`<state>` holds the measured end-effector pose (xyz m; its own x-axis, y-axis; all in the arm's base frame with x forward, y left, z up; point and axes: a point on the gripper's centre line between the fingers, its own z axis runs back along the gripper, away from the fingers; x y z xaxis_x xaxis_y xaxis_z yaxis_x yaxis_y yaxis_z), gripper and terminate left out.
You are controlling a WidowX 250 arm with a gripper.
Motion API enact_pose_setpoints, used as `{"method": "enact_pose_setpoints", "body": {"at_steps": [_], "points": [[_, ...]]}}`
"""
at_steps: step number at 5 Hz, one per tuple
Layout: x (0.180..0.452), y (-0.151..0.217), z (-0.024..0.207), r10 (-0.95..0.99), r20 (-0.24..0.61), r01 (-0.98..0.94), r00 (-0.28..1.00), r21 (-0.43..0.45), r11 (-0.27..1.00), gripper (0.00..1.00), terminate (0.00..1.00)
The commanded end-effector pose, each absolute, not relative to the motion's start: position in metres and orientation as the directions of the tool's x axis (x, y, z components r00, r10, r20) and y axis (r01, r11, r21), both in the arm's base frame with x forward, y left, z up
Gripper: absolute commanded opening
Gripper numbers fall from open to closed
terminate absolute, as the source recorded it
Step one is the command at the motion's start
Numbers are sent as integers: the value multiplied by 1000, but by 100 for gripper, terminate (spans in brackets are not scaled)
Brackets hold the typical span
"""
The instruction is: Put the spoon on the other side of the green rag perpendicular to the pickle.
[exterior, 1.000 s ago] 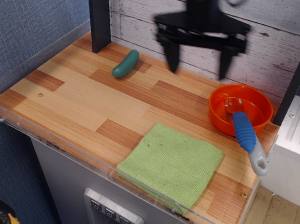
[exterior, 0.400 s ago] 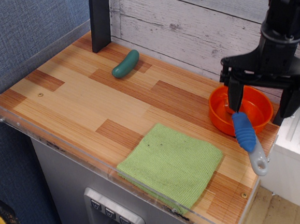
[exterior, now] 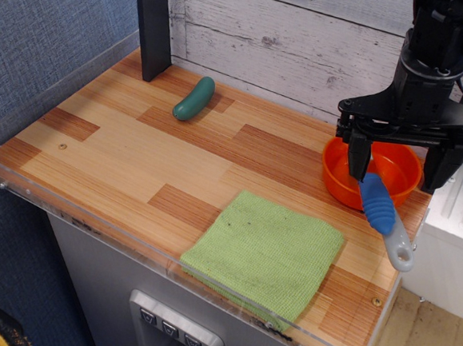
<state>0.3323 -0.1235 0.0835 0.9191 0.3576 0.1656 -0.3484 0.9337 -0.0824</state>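
My gripper grabs the fork by its ribbed blue handle (exterior: 377, 204) next, to lay it across the green rag (exterior: 265, 254) from here, perpendicular to the pickle.
The fork (exterior: 379, 204) has a ribbed blue handle; its head rests inside the orange bowl (exterior: 391, 167), which has a grey looped handle, at the right of the wooden table. The green rag (exterior: 265, 254) lies flat near the front edge. The dark teal pickle (exterior: 194, 98) lies at the back left, near a black post. My black gripper (exterior: 399, 168) hangs open above the orange bowl, its fingers (exterior: 359, 157) spread wide to either side of the fork's head. It holds nothing.
A black post (exterior: 153, 24) stands at the back left. A clear plastic rim (exterior: 99, 219) runs along the table's front and left edges. A white plank wall is behind. A white unit (exterior: 455, 231) stands to the right of the table.
My gripper has swung from the back middle to the right, over the orange bowl, and has dropped closer to the fork. It stays open. The fork, rag and pickle have not moved.
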Motion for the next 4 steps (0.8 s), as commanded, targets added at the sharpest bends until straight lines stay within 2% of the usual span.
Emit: {"method": "enact_pose_setpoints", "body": {"at_steps": [1,4], "points": [[340,-118,78,380,170,-369,909,-92,925,100,0],[338,-109,64,393,140,-386,909,-77,919,100,0]]}}
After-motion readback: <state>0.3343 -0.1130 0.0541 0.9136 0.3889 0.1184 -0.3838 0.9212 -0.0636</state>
